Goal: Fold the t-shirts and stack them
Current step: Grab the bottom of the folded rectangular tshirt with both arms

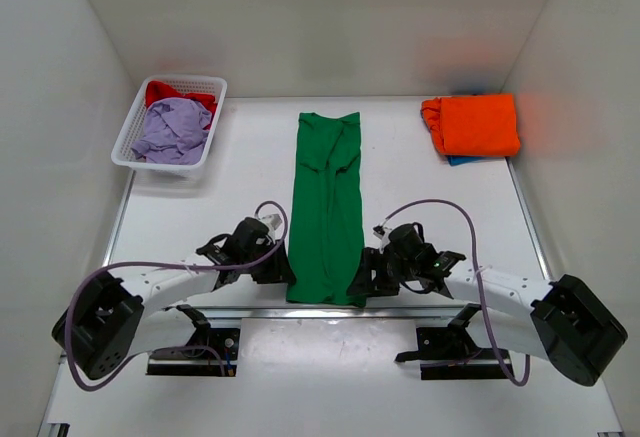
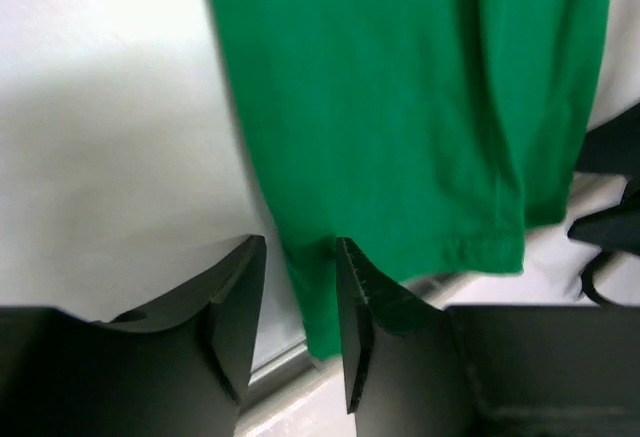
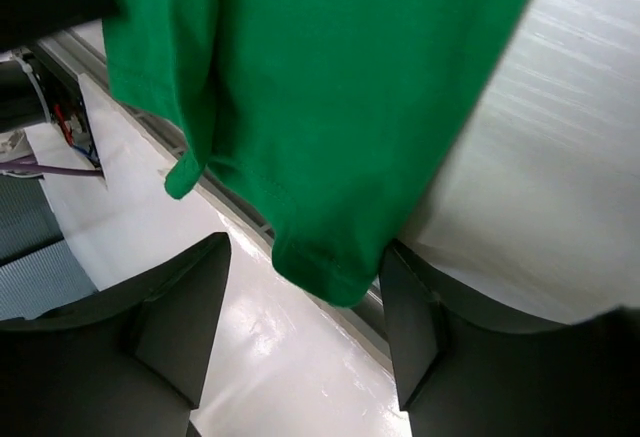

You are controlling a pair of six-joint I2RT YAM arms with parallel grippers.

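My left gripper will fold the hem evenly over. It will next grab the green t-shirt's near hem corner, opposite the corner of my right gripper.
The bright green t-shirt (image 1: 326, 207) lies as a long narrow strip down the middle of the table, its near hem at the front edge. My left gripper (image 1: 280, 267) is at its near left corner. In the left wrist view the left gripper (image 2: 300, 247) is open with a narrow gap, and the shirt's (image 2: 400, 107) hem corner lies between the jaws. My right gripper (image 1: 362, 279) is at the near right corner. In the right wrist view the right gripper (image 3: 305, 247) is wide open with the shirt's (image 3: 320, 77) corner hanging between the jaws.
A folded orange t-shirt (image 1: 475, 124) lies on a blue one (image 1: 462, 160) at the back right. A white mesh basket (image 1: 128, 129) at the back left holds a lavender shirt (image 1: 172, 129) and a red shirt (image 1: 175, 90). White walls enclose the table.
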